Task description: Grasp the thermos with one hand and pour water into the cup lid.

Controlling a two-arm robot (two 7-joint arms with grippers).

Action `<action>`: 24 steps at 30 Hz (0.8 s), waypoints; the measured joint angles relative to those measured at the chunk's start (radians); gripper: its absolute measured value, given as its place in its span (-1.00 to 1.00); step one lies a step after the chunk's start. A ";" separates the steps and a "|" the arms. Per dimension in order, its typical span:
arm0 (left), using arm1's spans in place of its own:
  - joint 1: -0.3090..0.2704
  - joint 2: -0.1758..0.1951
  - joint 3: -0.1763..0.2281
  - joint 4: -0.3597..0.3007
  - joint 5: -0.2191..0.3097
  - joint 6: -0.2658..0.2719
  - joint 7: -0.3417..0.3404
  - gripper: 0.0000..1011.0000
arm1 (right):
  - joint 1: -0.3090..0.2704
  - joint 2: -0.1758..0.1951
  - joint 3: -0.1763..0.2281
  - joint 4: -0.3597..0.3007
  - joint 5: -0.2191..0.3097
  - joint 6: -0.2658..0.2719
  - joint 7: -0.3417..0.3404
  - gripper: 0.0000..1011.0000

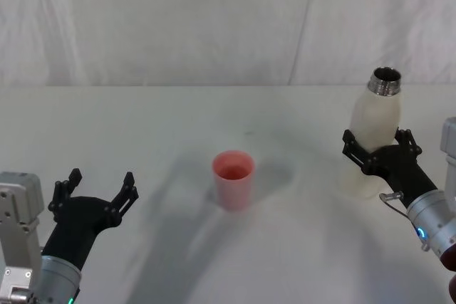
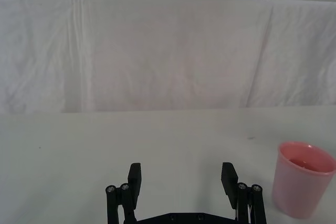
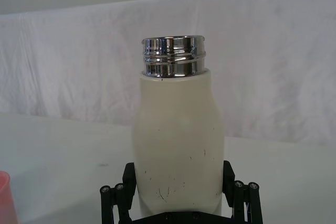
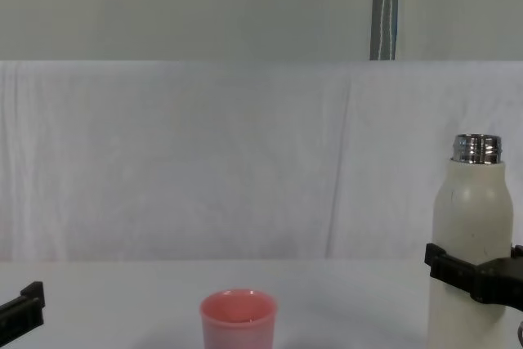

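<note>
Next, my right gripper grabs the thermos by its straight-sided body below, where the two sides face each other, as the thermos's top slopes inward.
The thermos [image 1: 376, 129] is a tall cream-white bottle with a bare steel neck. It stands upright on the table at the right; it is also in the right wrist view [image 3: 177, 140] and the chest view [image 4: 471, 243]. My right gripper [image 1: 377, 146] is open, with one finger on each side of the bottle's lower body, close against it. The cup lid [image 1: 233, 179], a small pink cup, stands at the table's middle, well left of the thermos [image 4: 239, 318] [image 2: 303, 179]. My left gripper [image 1: 98, 189] is open and holds nothing at the near left, level with the cup [image 2: 182, 179].
A white cloth covers the table [image 1: 157, 126], and a white draped backdrop [image 4: 204, 161] hangs behind it. Bare cloth lies between the cup and the thermos. A grey post [image 4: 384, 6] rises behind the backdrop.
</note>
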 joint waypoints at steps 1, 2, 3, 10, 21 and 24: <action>0.000 0.000 0.000 0.000 0.000 0.000 0.000 0.98 | 0.000 0.000 0.000 0.000 0.000 0.000 0.000 0.98; 0.000 0.000 0.000 0.000 0.000 0.000 0.000 0.98 | -0.001 0.000 0.000 0.000 0.000 0.000 0.000 0.98; 0.000 0.000 0.000 0.000 0.000 0.000 0.000 0.98 | -0.001 0.000 0.000 0.000 0.000 0.000 0.000 0.97; 0.000 0.000 0.000 0.000 0.000 0.000 0.000 0.98 | -0.001 -0.001 0.001 -0.002 -0.001 0.000 0.000 0.89; 0.000 0.000 0.000 0.000 0.000 0.000 0.000 0.98 | -0.002 -0.001 0.001 -0.002 -0.001 -0.001 0.000 0.89; 0.000 0.000 0.000 0.000 0.000 0.000 0.000 0.98 | -0.002 0.001 -0.001 -0.008 -0.001 -0.005 0.003 0.89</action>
